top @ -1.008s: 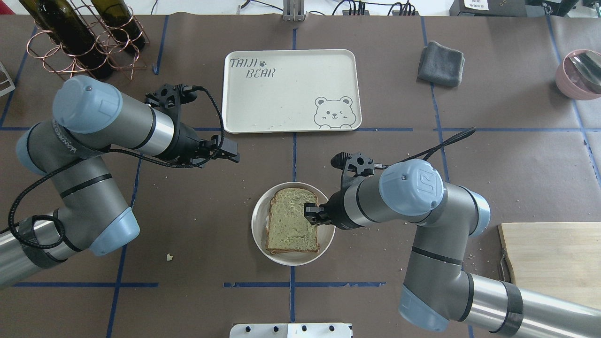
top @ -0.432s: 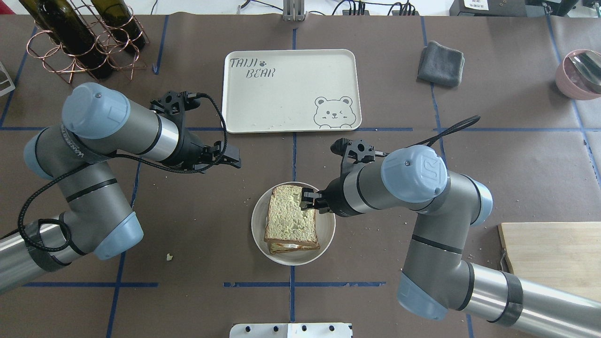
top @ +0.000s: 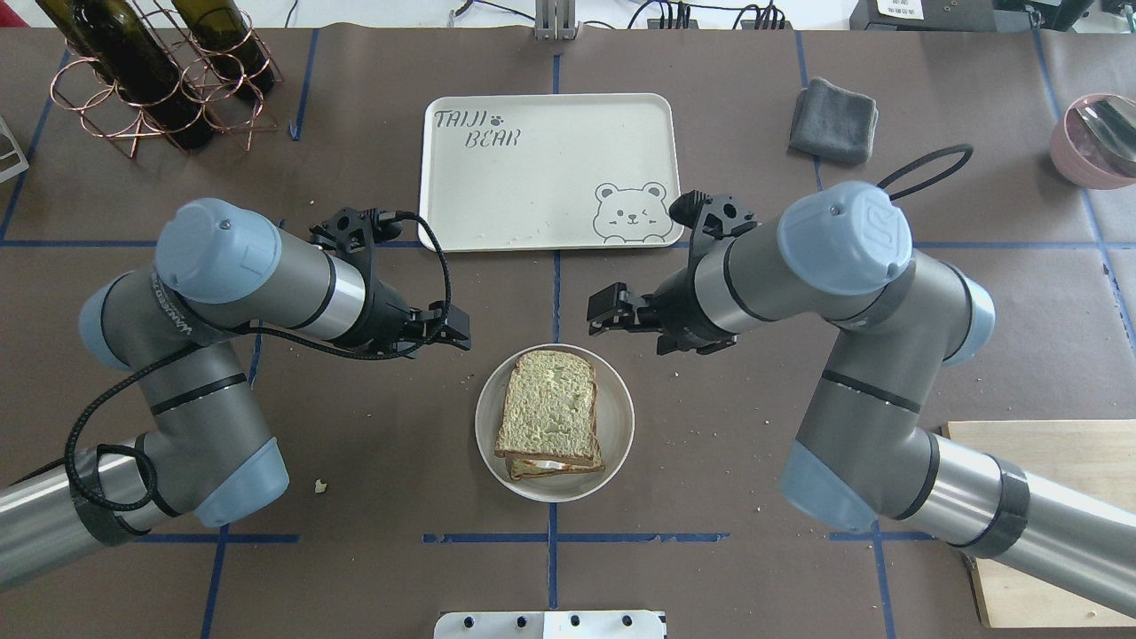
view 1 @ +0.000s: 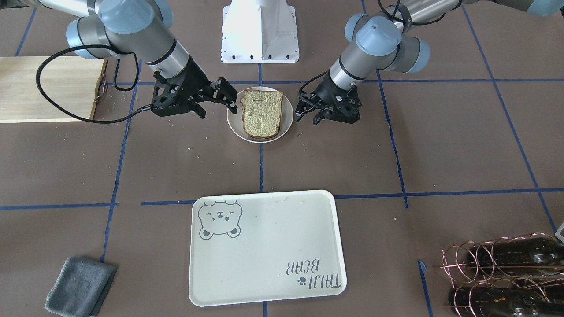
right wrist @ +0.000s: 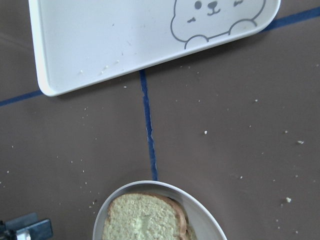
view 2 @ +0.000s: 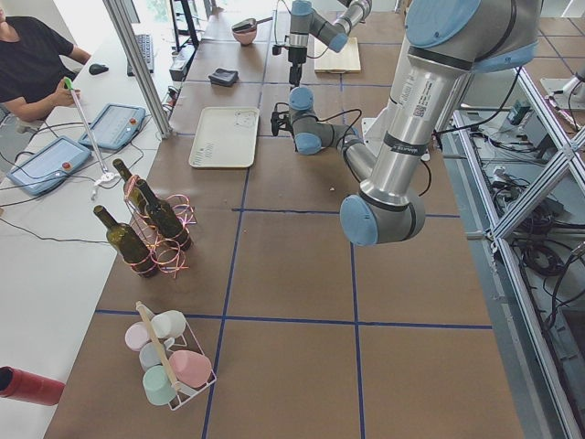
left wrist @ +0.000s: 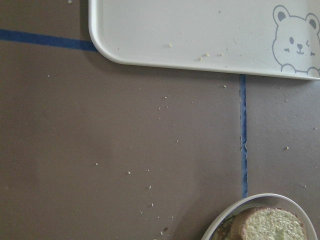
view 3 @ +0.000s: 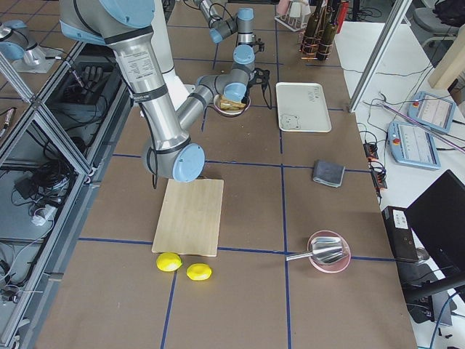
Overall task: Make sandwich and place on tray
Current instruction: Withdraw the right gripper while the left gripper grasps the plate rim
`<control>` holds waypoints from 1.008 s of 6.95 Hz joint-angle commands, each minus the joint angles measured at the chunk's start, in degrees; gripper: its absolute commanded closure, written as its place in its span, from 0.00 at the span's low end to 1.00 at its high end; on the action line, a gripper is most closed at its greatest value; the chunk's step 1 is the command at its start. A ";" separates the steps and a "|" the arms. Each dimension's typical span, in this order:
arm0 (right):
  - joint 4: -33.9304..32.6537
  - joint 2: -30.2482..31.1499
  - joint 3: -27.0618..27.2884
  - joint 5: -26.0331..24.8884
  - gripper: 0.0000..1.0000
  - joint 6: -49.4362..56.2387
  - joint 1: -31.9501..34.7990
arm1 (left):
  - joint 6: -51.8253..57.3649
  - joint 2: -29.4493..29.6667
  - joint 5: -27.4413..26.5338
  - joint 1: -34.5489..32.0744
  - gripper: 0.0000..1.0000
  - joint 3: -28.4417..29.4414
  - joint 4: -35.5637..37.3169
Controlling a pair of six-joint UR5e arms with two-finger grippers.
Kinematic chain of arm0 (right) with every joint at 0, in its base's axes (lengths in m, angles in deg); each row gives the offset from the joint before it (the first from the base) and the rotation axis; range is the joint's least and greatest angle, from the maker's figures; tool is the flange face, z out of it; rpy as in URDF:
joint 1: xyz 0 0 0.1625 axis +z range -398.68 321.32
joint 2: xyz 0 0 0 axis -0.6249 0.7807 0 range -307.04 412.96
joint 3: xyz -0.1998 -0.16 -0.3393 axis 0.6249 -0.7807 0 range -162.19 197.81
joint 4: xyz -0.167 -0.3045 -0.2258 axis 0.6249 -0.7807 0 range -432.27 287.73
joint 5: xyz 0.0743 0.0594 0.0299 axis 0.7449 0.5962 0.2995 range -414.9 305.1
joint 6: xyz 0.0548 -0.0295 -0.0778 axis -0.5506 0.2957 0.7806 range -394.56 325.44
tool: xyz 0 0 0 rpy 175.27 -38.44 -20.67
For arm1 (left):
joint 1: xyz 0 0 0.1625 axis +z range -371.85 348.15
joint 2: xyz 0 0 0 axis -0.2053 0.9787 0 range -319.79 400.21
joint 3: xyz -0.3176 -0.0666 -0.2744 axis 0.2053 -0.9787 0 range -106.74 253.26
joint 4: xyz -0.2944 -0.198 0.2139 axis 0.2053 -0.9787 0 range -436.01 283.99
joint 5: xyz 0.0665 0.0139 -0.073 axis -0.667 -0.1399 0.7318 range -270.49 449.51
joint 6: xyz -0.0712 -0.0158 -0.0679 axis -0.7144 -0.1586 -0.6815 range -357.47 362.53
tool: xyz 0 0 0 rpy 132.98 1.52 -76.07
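I need to grab the plate by its bare rim (view 1: 291, 114) with my left gripper next, because the sandwich (view 1: 262, 113) sits loose and crooked across the plate's middle.
The sandwich (top: 548, 410) lies on a small round cream plate (top: 621, 417) at the table's middle. Its top bread slice sits a little askew, with egg white showing at the near edge. My right gripper (top: 602, 312) is open and empty, just beyond the plate's far right rim. My left gripper (top: 459, 330) is open and empty, off the plate's far left rim. The cream tray (top: 532, 177) with the bear drawing lies bare beyond the plate. The front view shows the sandwich (view 1: 262, 113), plate (view 1: 288, 119), tray (view 1: 264, 246), right gripper (view 1: 225, 94) and left gripper (view 1: 309, 118).
A copper rack with wine bottles (top: 160, 80) stands far left. A folded grey cloth (top: 832, 120) lies far right, a pink bowl (top: 1096, 138) at the right edge. A wooden board (top: 1047, 497) lies near right. Crumbs dot the brown paper.
My right gripper let go of the top slice and moved off the plate toward the tray. The slice now rests askew on the stack. My left gripper moved nearer the plate.
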 commanded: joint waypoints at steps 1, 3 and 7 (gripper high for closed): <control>-4.01 1.26 0.99 1.97 0.00 4.50 5.55 | -0.68 0.12 -1.41 3.79 0.58 0.39 0.01; -10.06 2.32 3.10 2.14 0.00 13.90 7.76 | -1.64 0.99 -1.67 5.56 0.58 1.97 0.01; -11.76 4.86 4.08 3.99 0.00 17.72 10.85 | -1.82 1.78 -2.90 6.89 0.59 3.37 0.01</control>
